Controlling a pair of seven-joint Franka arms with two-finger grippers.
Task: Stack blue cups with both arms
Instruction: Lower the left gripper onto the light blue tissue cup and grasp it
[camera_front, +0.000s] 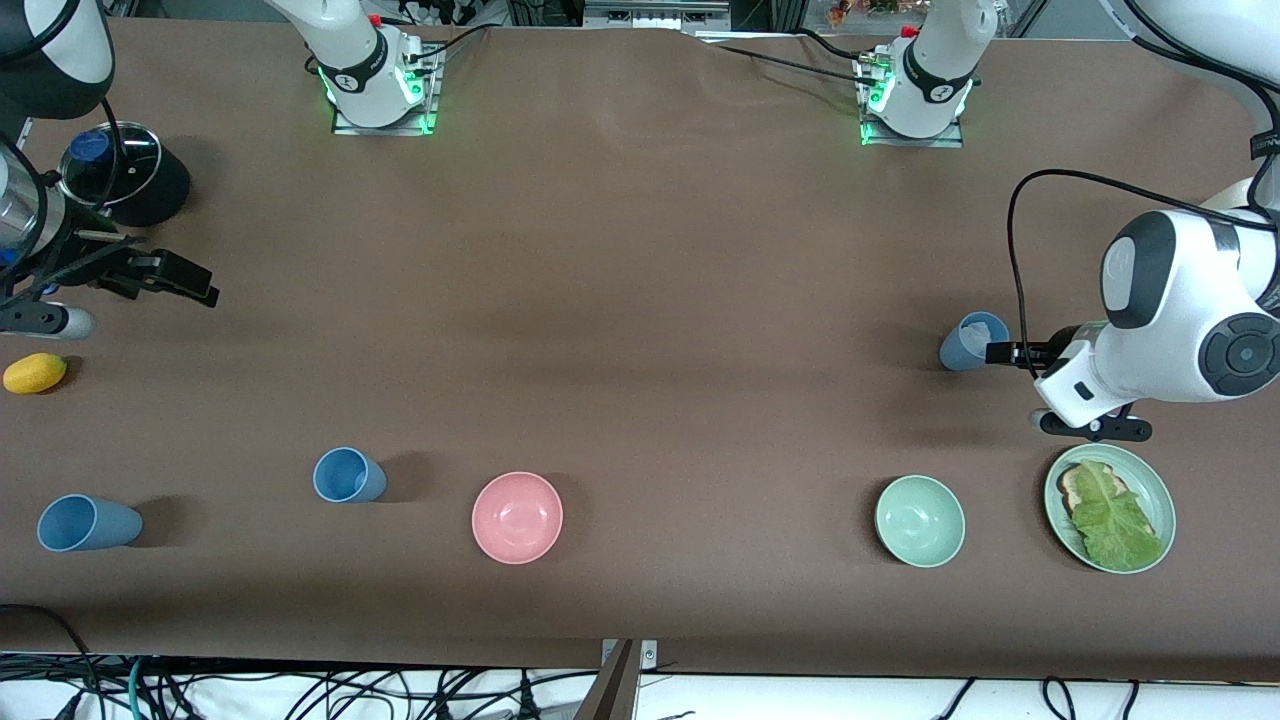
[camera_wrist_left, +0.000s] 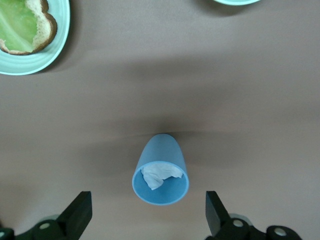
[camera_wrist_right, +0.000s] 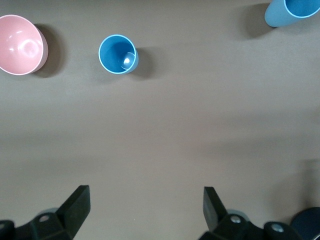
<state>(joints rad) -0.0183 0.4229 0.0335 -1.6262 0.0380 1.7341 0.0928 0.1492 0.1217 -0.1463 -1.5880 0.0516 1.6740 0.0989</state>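
Observation:
The left gripper grabs the blue cup holding crumpled white paper (camera_wrist_left: 160, 173) by its rim (camera_wrist_left: 160, 201) next, to stack the blue cups.
Three blue cups stand on the brown table. One blue cup (camera_front: 972, 342) (camera_wrist_left: 161, 172) holds crumpled white paper (camera_wrist_left: 159, 175) and stands toward the left arm's end. My left gripper (camera_front: 995, 352) (camera_wrist_left: 147, 201) is open, high above this cup, its fingers (camera_wrist_left: 80, 210) apart without touching it. A second blue cup (camera_front: 348, 475) (camera_wrist_right: 118, 54) stands beside the pink bowl. A third blue cup (camera_front: 88, 523) (camera_wrist_right: 292, 12) stands toward the right arm's end. My right gripper (camera_front: 185, 280) (camera_wrist_right: 146, 194) is open and empty over bare table.
A pink bowl (camera_front: 517, 517) (camera_wrist_right: 21, 44) and a green bowl (camera_front: 920, 520) stand near the front edge. A green plate (camera_front: 1160, 490) (camera_wrist_left: 57, 45) holds bread and lettuce. A yellow fruit (camera_front: 35, 373) and a black pot with glass lid (camera_front: 115, 170) are at the right arm's end.

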